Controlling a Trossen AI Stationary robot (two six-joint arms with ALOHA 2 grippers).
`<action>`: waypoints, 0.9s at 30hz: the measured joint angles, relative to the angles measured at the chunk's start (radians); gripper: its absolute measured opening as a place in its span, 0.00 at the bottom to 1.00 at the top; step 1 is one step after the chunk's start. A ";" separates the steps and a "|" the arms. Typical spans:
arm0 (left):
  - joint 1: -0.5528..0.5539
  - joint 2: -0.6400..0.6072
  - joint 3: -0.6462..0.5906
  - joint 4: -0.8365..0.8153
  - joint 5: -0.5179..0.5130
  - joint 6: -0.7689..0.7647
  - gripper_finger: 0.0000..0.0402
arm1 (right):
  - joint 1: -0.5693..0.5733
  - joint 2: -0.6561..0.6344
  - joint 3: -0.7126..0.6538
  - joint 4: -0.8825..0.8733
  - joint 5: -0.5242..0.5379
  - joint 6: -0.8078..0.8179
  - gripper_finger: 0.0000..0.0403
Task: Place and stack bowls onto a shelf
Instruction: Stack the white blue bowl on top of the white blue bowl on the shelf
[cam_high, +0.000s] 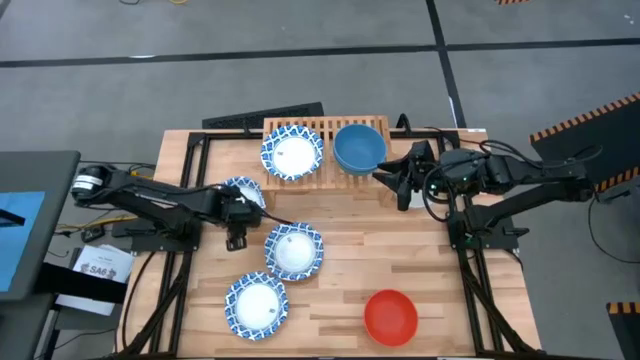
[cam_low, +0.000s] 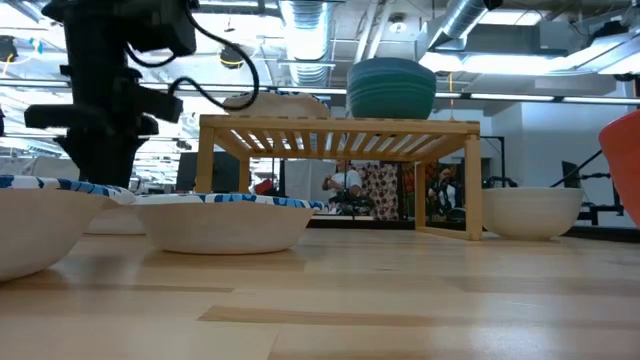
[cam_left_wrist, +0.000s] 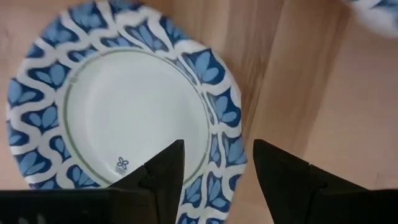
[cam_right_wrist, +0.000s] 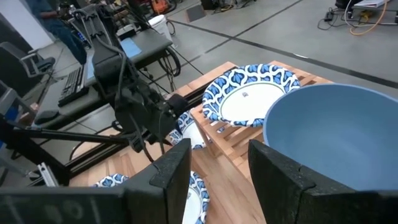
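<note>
My left fingers are hovering above the blue-and-white rim (cam_left_wrist: 224, 149) of the patterned bowl. I need to lower my left gripper before I close it on the bowl.
The light-wood shelf (cam_high: 325, 128) stands at the table's far edge. On its slats sit a patterned bowl (cam_high: 292, 153) and a blue bowl (cam_high: 359, 147); in the low view the blue bowl tops a greenish stack (cam_low: 392, 88). My left gripper (cam_left_wrist: 214, 177) is open, pointing down over another patterned bowl (cam_left_wrist: 124, 112), one finger on each side of its rim (cam_left_wrist: 217, 134). My right gripper (cam_right_wrist: 224, 180) is part open, just off the blue bowl's (cam_right_wrist: 336, 137) near-right side. Two more patterned bowls (cam_high: 293, 250) (cam_high: 256, 305) and a red bowl (cam_high: 390, 315) rest on the table.
A white bowl (cam_low: 530, 212) stands on the table right of the shelf; my right arm hides it in the high view. Bare planks lie between the shelf and the near bowls (cam_high: 400, 250). Black frame rails run along both table sides.
</note>
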 joint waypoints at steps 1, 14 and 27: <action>0.000 0.015 0.000 0.000 0.001 0.000 0.44 | 0.000 0.000 0.000 0.000 0.000 0.000 0.46; 0.000 0.213 0.000 0.021 0.002 -0.010 0.43 | 0.000 0.000 0.000 -0.019 0.000 0.000 0.46; -0.005 0.120 0.132 -0.227 0.147 -0.067 0.01 | 0.000 0.000 0.000 -0.020 0.000 0.000 0.46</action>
